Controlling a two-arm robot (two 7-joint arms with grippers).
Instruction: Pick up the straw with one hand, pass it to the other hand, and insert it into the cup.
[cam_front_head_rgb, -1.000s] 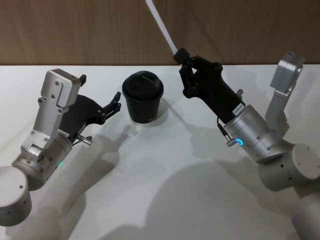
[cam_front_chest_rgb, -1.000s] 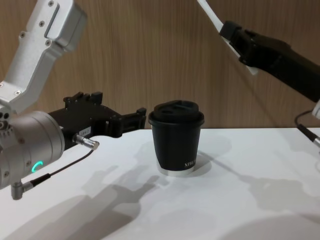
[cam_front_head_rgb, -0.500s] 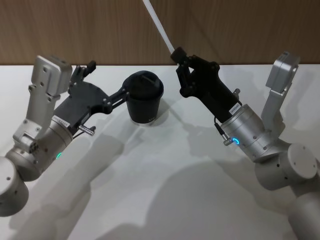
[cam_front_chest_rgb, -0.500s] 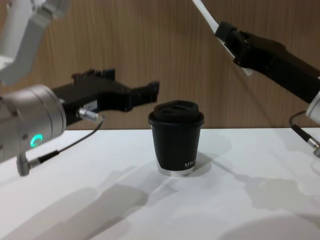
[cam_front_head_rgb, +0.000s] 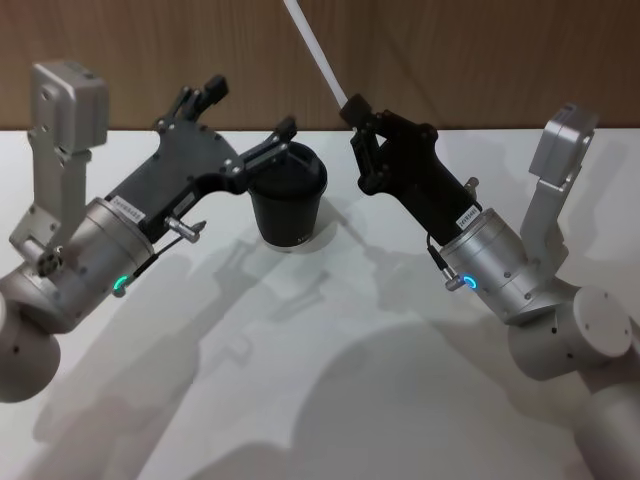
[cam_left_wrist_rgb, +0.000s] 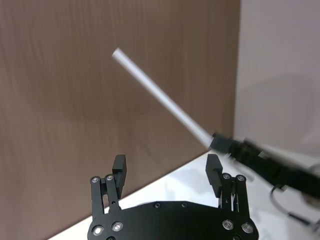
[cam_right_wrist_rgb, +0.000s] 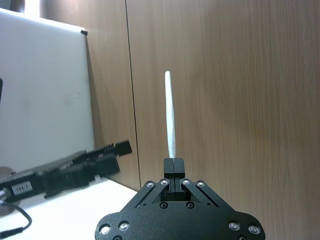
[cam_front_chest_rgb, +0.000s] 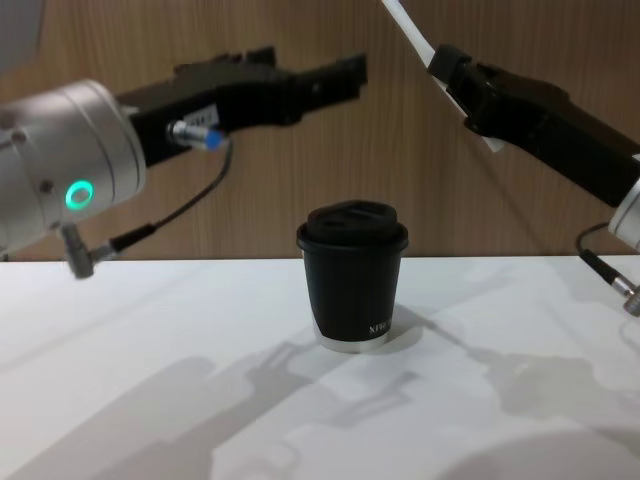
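Observation:
I should grab the straw next with my left gripper by its bare upper part (cam_front_head_rgb: 319, 54), because the shut fingers of my right gripper hold the straw below that part.
The black lidded cup (cam_front_head_rgb: 288, 205) (cam_front_chest_rgb: 352, 275) stands upright on the white table. Right of it and higher, my right gripper (cam_front_head_rgb: 355, 108) (cam_front_chest_rgb: 445, 62) (cam_right_wrist_rgb: 173, 165) is shut on the lower part of the white straw (cam_front_head_rgb: 318, 55) (cam_front_chest_rgb: 408, 22) (cam_right_wrist_rgb: 170, 115). The straw slants up and away to the left above the cup. My left gripper (cam_front_head_rgb: 250, 108) (cam_front_chest_rgb: 345, 72) (cam_left_wrist_rgb: 166, 167) hangs open above the cup's left side, with nothing between its fingers. In the left wrist view the straw (cam_left_wrist_rgb: 160, 97) lies ahead of the open fingers, apart from them.
A wooden wall (cam_front_head_rgb: 480, 60) runs along the back edge of the white table (cam_front_head_rgb: 330, 380). A thin black cable (cam_front_chest_rgb: 170, 210) loops below the left wrist. The right arm's elbow housing (cam_front_head_rgb: 565, 140) rises at the far right.
My left gripper has risen from about lid height beside the cup to well above the lid, nearer the straw. The right gripper with the straw has barely moved.

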